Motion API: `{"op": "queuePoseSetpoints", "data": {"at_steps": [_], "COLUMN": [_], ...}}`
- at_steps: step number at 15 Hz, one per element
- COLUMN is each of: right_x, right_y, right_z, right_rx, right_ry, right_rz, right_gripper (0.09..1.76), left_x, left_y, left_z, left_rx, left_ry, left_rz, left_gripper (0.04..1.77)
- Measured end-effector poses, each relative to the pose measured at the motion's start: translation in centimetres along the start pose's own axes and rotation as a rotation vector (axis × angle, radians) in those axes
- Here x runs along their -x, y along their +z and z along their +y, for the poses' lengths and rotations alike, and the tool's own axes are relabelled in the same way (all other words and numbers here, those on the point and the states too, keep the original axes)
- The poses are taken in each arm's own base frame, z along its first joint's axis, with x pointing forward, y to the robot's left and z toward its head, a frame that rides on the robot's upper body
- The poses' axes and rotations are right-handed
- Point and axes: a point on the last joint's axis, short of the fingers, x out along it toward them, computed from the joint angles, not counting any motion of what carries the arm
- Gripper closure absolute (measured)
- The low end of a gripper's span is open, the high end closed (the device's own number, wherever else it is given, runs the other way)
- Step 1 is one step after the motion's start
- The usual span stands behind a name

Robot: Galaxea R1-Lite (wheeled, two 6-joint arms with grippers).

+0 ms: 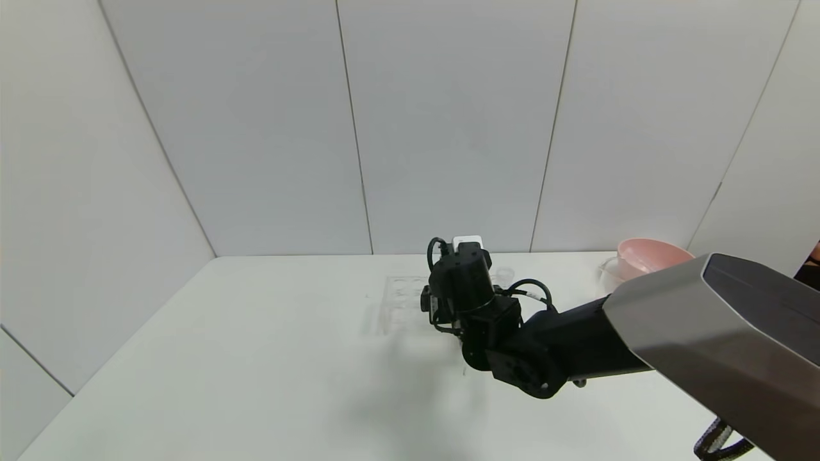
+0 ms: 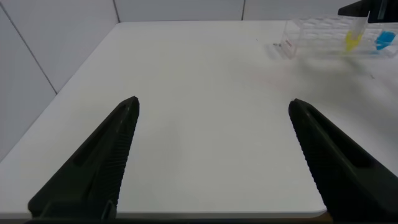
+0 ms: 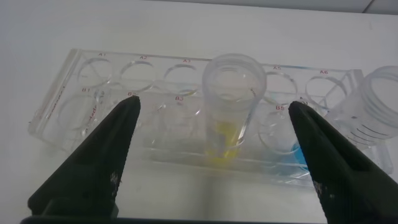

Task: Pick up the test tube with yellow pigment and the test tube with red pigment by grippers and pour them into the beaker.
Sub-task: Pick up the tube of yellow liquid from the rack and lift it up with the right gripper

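Observation:
The yellow tube would be caught if my right gripper closes now, so it will close: its fingers are beside the yellow tube's upper body [image 3: 230, 115], below its rim [image 3: 234, 64], in the right wrist view.
The test tube with yellow pigment [image 3: 229, 106] stands upright in the clear tube rack [image 3: 68, 99], with yellow liquid at its tip. My right gripper [image 3: 212, 106] is open, one finger on each side of that tube and not touching it. In the head view my right arm [image 1: 467, 288] hangs over the rack [image 1: 400, 298]. The left wrist view shows the yellow tube [image 2: 353, 38] far off. My left gripper [image 2: 212, 104] is open and empty above the table's near left part. The beaker [image 1: 612, 267] is half hidden beside the pink bowl. The red tube is out of view.
A tube with blue liquid [image 3: 372, 121] stands in the rack right beside the yellow one and also shows in the left wrist view [image 2: 385, 40]. The pink bowl [image 1: 653, 255] sits at the back right. White walls close in the table's [image 1: 256, 371] back and left side.

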Motion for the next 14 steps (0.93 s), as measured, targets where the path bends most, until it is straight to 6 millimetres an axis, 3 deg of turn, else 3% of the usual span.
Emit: {"op": "queuePoseSetpoints", "data": {"at_steps": [12, 14], "right_x": [-0.09, -0.07], "right_y": [-0.09, -0.07], "right_z": [-0.21, -0.22], "right_rx": [0.001, 0.000], "right_ry": [-0.005, -0.004], "right_rz": [0.004, 0.004], "right_gripper": [0.14, 0.47], "left_x": [0.00, 0.00], "left_y": [0.00, 0.00], "left_z": [0.00, 0.00], "left_rx": [0.000, 0.000], "left_ry": [0.000, 0.000], "left_rz": [0.000, 0.000], "left_gripper": [0.09, 0.09]}}
